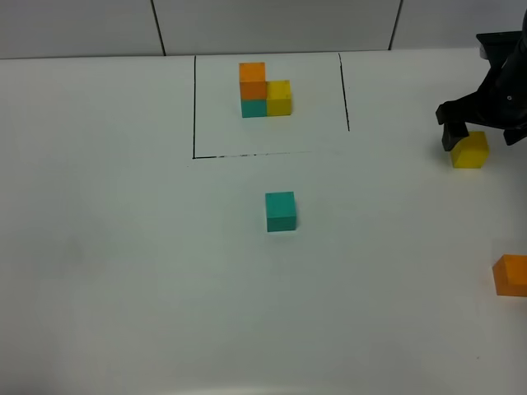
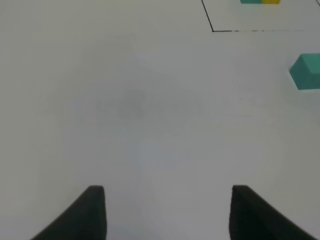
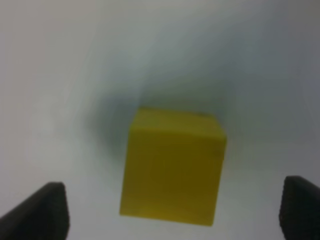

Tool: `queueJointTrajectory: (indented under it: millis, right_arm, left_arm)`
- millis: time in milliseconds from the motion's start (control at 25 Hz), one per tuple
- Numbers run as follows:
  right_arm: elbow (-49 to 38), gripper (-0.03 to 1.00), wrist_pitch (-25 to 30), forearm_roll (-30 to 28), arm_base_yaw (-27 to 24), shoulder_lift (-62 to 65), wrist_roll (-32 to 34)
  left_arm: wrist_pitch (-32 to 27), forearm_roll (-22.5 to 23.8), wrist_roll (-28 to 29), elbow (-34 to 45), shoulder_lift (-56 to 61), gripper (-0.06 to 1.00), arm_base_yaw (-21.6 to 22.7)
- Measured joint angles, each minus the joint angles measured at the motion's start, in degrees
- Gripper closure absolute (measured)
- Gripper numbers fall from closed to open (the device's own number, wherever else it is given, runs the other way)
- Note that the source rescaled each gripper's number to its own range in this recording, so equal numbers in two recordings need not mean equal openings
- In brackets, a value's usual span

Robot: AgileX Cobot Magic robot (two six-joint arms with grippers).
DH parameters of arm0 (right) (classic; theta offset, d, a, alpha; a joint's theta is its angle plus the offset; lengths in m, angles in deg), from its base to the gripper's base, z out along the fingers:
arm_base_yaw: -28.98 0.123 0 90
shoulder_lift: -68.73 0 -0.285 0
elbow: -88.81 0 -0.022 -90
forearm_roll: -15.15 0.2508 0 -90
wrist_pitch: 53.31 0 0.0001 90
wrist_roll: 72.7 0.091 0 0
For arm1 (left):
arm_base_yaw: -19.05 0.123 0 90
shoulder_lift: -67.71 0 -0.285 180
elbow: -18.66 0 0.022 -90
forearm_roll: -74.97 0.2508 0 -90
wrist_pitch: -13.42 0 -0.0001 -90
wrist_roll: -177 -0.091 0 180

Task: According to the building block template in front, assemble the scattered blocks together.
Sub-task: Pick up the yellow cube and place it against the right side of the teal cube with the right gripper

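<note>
I will next grab the yellow cube (image 1: pixel 470 151) by its two opposite sides with my right gripper, so that I can set it beside the teal cube (image 1: pixel 280 211) like the template.
The building block template (image 1: pixel 265 90) stands at the back inside a black-lined rectangle: orange on teal, with yellow at its side. Of the scattered blocks, the teal cube (image 1: pixel 280 211) sits mid-table, the yellow cube (image 1: pixel 470 151) at the right, and the orange cube (image 1: pixel 511 276) at the right edge. My right gripper (image 1: pixel 482 137) hangs open just over the yellow cube. In the right wrist view the yellow cube (image 3: pixel 172 167) lies between the spread fingers of that gripper (image 3: pixel 175 202), with a gap on each side. My left gripper (image 2: pixel 169 212) is open over bare table, the teal cube (image 2: pixel 307 71) far off to one side.
The black outline (image 1: pixel 194 107) marks the template's area on the white table (image 1: pixel 123 247). A tiled wall (image 1: pixel 272 25) runs along the back. The left arm does not show in the exterior high view.
</note>
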Motion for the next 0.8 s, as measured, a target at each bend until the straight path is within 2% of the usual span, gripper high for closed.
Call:
queueJointTrajectory:
  millis: [320, 440, 520, 600, 680, 720, 800]
  right_arm:
    - [0.6, 0.2, -1.9, 0.1, -0.1, -3.5, 0.2]
    - [0.6, 0.24, -2.1, 0.1, -0.1, -3.6, 0.4]
    - [0.6, 0.36, -2.2, 0.1, -0.1, -3.6, 0.4]
    - [0.6, 0.52, -2.2, 0.1, -0.1, -3.6, 0.4]
    - [0.6, 0.84, -1.8, 0.1, -0.1, -3.6, 0.4]
    - [0.6, 0.96, -1.4, 0.1, -0.1, -3.6, 0.6]
    - [0.6, 0.94, -0.2, -0.1, -0.1, -3.6, 0.1]
  left_arm:
    - [0.0, 0.0, 0.0, 0.0, 0.0, 0.73, 0.0]
    - [0.0, 0.0, 0.0, 0.0, 0.0, 0.73, 0.0]
    - [0.0, 0.0, 0.0, 0.0, 0.0, 0.73, 0.0]
    - [0.0, 0.0, 0.0, 0.0, 0.0, 0.73, 0.0]
    - [0.0, 0.0, 0.0, 0.0, 0.0, 0.73, 0.0]
    - [0.0, 0.0, 0.0, 0.0, 0.0, 0.73, 0.0]
    - [0.0, 0.0, 0.0, 0.0, 0.0, 0.73, 0.0]
